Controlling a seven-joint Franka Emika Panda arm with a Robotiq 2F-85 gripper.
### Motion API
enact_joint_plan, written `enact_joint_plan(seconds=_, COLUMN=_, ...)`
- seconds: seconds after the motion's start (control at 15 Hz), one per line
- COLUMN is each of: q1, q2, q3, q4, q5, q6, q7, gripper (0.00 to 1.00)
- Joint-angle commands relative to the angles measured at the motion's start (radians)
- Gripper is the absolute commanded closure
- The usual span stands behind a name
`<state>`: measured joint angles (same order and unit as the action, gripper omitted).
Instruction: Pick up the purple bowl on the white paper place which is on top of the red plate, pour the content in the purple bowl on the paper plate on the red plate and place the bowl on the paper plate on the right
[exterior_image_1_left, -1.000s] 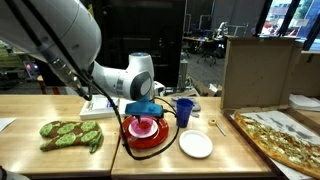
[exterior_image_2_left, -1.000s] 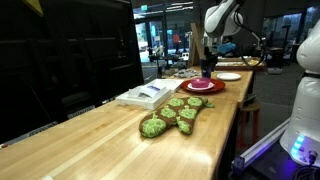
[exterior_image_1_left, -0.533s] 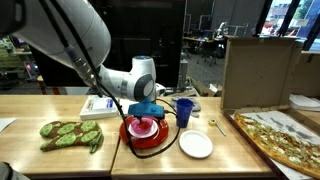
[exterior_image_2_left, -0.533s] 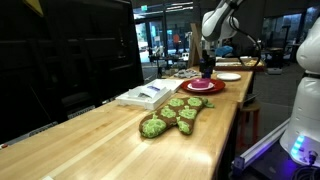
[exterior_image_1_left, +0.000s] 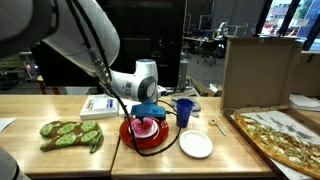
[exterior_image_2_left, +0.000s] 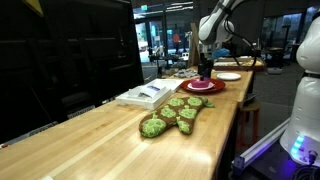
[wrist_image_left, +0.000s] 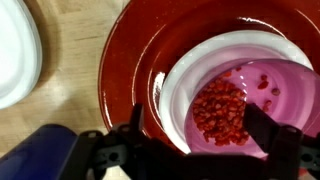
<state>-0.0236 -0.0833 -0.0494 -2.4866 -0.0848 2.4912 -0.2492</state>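
Observation:
My gripper is to pour and place the purple bowl, so it should grab the bowl's rim next, with one fingertip inside and one outside. The bowl's opposite rim and base stay free for that.
In the wrist view the purple bowl sits on the white paper place, which lies on the red plate. The content is a heap of small reddish pieces inside the bowl. My gripper is open just above the bowl. One finger hangs over the red plate beside the bowl's rim, the other over the bowl's inside. In both exterior views the gripper hovers low over the red plate. The empty paper plate lies beside it.
A blue cup stands close behind the red plate. A green oven mitt and a white tray lie on the table. An open pizza box and a cardboard box lie beyond the paper plate.
The arm has shifted and the gripper has come down a little closer over the purple bowl. The jaws have stayed open and nothing on the table has moved.

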Motion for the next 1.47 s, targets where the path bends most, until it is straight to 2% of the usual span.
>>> enact_joint_plan(seconds=0.0, q1=-0.002, q2=0.029, q3=0.002, q4=0.021, q5=-0.001, q6=0.001, q7=0.001, gripper=0.0)
enact_joint_plan(seconds=0.07, q1=-0.003, q2=0.033, q3=0.002, q4=0.022, q5=-0.001, q6=0.001, q7=0.0, gripper=0.07)
enact_joint_plan(seconds=0.13, q1=-0.004, q2=0.037, q3=0.001, q4=0.025, q5=0.0, q6=0.001, q7=-0.001, gripper=0.27)
enact_joint_plan(seconds=0.2, q1=-0.005, q2=0.039, q3=0.001, q4=0.028, q5=0.001, q6=0.001, q7=-0.002, gripper=0.32)
enact_joint_plan(seconds=0.67, q1=-0.011, q2=0.045, q3=-0.001, q4=0.04, q5=0.0, q6=0.001, q7=-0.006, gripper=0.88)
enact_joint_plan(seconds=0.8, q1=-0.012, q2=0.045, q3=-0.002, q4=0.041, q5=0.0, q6=0.001, q7=-0.008, gripper=0.99)
enact_joint_plan(seconds=1.2, q1=-0.015, q2=0.041, q3=-0.004, q4=0.048, q5=0.004, q6=-0.002, q7=-0.01, gripper=0.98)
enact_joint_plan(seconds=1.4, q1=-0.021, q2=0.029, q3=-0.006, q4=0.039, q5=-0.041, q6=0.01, q7=0.036, gripper=0.98)
